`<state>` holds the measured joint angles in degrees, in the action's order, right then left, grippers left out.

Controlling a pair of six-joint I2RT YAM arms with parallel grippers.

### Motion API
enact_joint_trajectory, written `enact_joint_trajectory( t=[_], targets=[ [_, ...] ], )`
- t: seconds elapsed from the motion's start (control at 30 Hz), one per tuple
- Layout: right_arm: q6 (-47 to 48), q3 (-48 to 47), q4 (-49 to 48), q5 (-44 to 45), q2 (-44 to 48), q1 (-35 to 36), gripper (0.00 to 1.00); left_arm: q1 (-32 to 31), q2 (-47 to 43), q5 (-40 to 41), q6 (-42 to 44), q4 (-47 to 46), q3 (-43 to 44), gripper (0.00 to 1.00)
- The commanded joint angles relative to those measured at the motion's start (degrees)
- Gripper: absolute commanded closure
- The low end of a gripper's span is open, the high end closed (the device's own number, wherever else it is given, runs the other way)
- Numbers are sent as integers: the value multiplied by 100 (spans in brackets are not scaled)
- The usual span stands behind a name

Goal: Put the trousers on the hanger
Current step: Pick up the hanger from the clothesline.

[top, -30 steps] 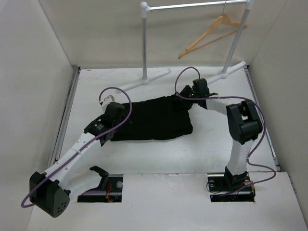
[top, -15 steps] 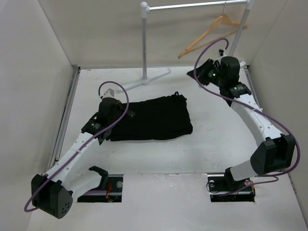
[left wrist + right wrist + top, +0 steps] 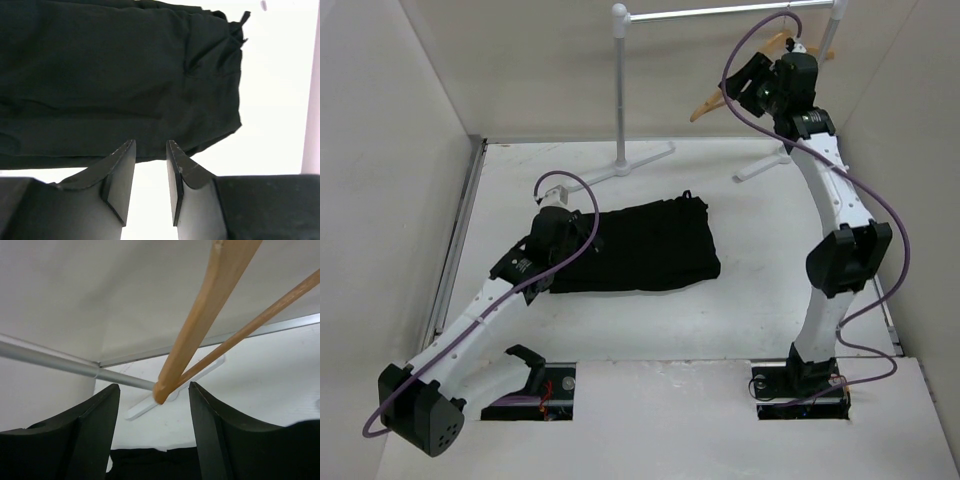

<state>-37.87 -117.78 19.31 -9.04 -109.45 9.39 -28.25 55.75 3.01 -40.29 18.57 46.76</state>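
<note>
I need to pick up the wooden hanger by its lower end [image 3: 708, 105] [image 3: 166, 383] with my right gripper next, so the hook end stays free to unhook and hand over.
The black trousers [image 3: 645, 245] lie folded flat on the white table, and they fill the upper part of the left wrist view [image 3: 115, 75]. My left gripper [image 3: 582, 238] hovers at their left edge. Its jaws [image 3: 150, 146] stand a narrow gap apart with the trousers' near edge and bare table showing between them. The wooden hanger [image 3: 708, 103] hangs tilted from the rail at the back right. My right gripper [image 3: 738, 88] is raised to it and open. The hanger's lower end [image 3: 162, 392] lies in line between the two fingers, touching neither. The trousers also show far below in the right wrist view [image 3: 165, 462].
The grey clothes rail [image 3: 720, 12] stands on two posts [image 3: 620, 90] with white feet [image 3: 635, 162] at the back of the table. White walls close in the left, back and right sides. A purple cable loops over each arm.
My right arm has left the trousers' far right corner and swung up and back to the hanger, jaws open. My left gripper has shifted only slightly by the trousers' left edge.
</note>
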Motion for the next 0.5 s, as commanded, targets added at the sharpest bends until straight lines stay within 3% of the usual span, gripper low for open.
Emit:
enact_joint_trajectory(
  t=[0.0,0.47],
  targets=[
    [262,-780,476,104,-348,-47,37,17,-38,306,259,200,237,70],
    [324,-1652,320,-283,-1342,-20,42,175,138,244,224,156,96,70]
  ],
)
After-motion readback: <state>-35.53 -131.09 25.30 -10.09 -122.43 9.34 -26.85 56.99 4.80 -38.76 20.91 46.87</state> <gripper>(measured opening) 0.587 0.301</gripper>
